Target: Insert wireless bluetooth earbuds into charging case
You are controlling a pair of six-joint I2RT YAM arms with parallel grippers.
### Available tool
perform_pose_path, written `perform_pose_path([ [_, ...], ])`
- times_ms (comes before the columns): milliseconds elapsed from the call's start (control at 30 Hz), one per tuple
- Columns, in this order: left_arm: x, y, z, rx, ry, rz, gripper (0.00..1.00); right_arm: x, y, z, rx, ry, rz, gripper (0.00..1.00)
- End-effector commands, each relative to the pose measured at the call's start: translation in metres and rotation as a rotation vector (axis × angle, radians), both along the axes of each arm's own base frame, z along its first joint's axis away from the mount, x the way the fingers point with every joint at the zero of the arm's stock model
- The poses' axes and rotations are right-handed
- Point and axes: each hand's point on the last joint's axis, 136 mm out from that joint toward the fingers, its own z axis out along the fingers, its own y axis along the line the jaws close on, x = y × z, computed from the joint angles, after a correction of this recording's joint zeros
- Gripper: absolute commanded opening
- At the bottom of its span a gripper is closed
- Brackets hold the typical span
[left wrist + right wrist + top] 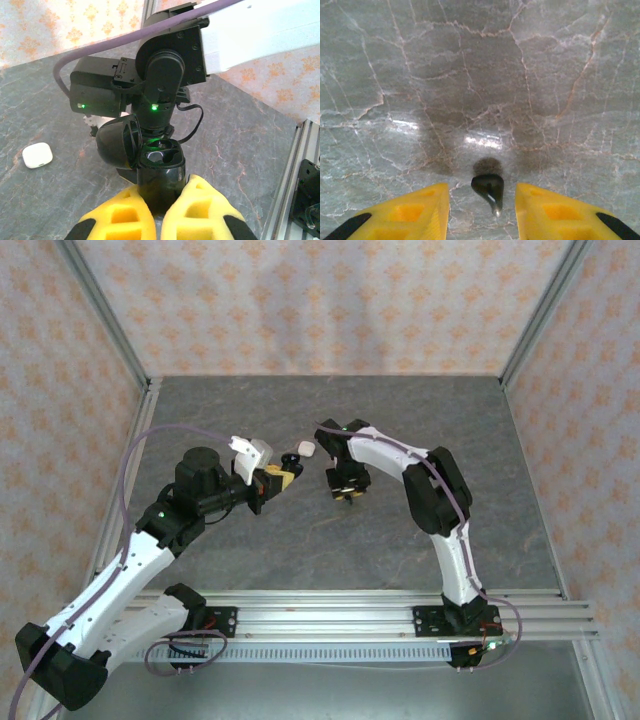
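The robot's right gripper should pinch the black earbud (pixel 488 189) across its sides next, so that it can insert the earbud into the charging case.
My left gripper (pixel 162 194) is shut on the lower body of a black charging case (pixel 160 170), which stands upright with its lid (pixel 117 145) swung open to the left. From above, the left gripper (pixel 277 478) and the black case (pixel 291 460) are at mid-table. A black earbud (pixel 488 189) lies on the table between the yellow fingers (pixel 420 205) of my right gripper (pixel 481 200), which is open and touches nothing. The right gripper (pixel 347 490) points down just right of the case. The other earbuds are out of view.
A closed white charging case (pixel 37 155) lies on the grey marble table (pixel 400 420), just beyond the black case and also seen as a white case (pixel 307 450) from above. The right arm's wrist (pixel 165 75) looms close behind the black case. Walls enclose three sides.
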Motion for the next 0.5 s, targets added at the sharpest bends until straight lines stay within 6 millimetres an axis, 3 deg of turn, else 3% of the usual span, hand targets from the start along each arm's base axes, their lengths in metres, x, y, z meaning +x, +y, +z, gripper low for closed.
perform_pose_path([
  [0, -0.0013, -0.0013, 0.0133, -0.015, -0.039, -0.02, 0.0, 0.0004, -0.0059, -0.0089, -0.026, 0.036, 0.006, 0.36],
  [200, -0.0025, -0.0065, 0.0189, -0.055, -0.058, -0.047, 0.0, 0.0005, -0.0073, -0.015, -0.024, 0.056, 0.004, 0.32],
  [467, 0.0007, -0.005, 0.0202, -0.061, -0.1, -0.032, 0.0, -0.0039, -0.009, -0.0103, -0.017, 0.059, 0.011, 0.15],
])
